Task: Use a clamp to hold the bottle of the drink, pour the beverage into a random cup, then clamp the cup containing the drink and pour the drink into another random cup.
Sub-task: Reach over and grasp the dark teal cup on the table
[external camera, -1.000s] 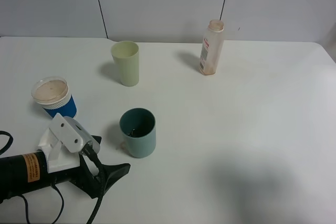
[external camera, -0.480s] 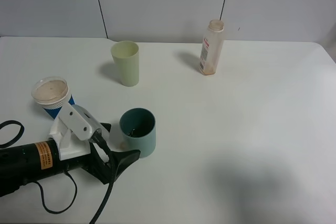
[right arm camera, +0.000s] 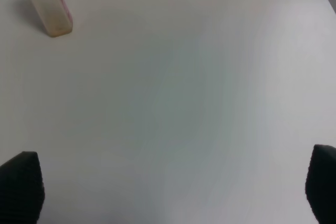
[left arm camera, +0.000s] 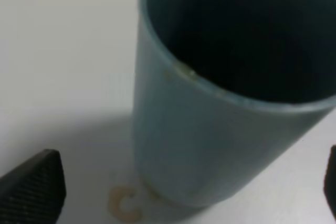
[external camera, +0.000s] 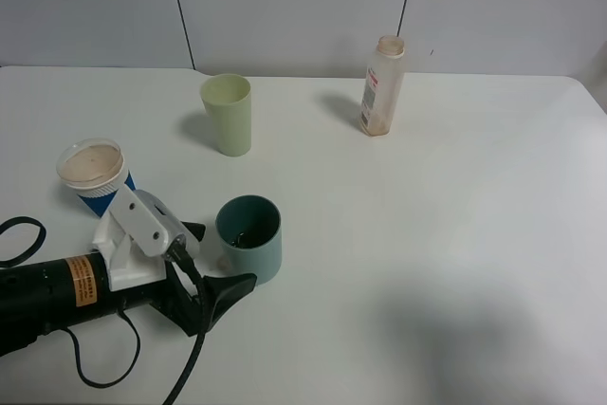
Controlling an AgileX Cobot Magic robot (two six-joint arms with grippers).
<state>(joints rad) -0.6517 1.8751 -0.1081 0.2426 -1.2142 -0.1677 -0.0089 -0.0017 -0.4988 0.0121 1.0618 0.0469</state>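
Note:
The teal cup's body [external camera: 256,248] [left arm camera: 215,140] is still ahead of my fingers, so it isn't time to close yet. My left gripper should first move forward around the cup's body, then close on the cup.
The teal cup [external camera: 251,251] stands upright near the table's front left, with dark beverage [external camera: 248,237] at its bottom. My left gripper [external camera: 216,258] is open just to the cup's left, its fingertips low near the cup's base and not yet gripping it. In the left wrist view the teal cup [left arm camera: 210,124] fills the frame between the two fingertips of the left gripper [left arm camera: 181,184]. The blue-sleeved paper cup [external camera: 95,175] stands behind the left arm. The bottle [external camera: 382,85] stands upright at the back. My right gripper [right arm camera: 170,187] is open over bare table, far from the bottle [right arm camera: 47,3].
A pale yellow-green tumbler [external camera: 227,114] stands at the back left of centre. A small tan ring stain [left arm camera: 126,208] marks the table at the teal cup's base. The right gripper is outside the exterior high view. The white table [external camera: 455,234] ends at a grey wall.
My left arm has slid right and slightly away from the front edge, bringing its open fingers up to the teal cup. The cups and bottle have not moved.

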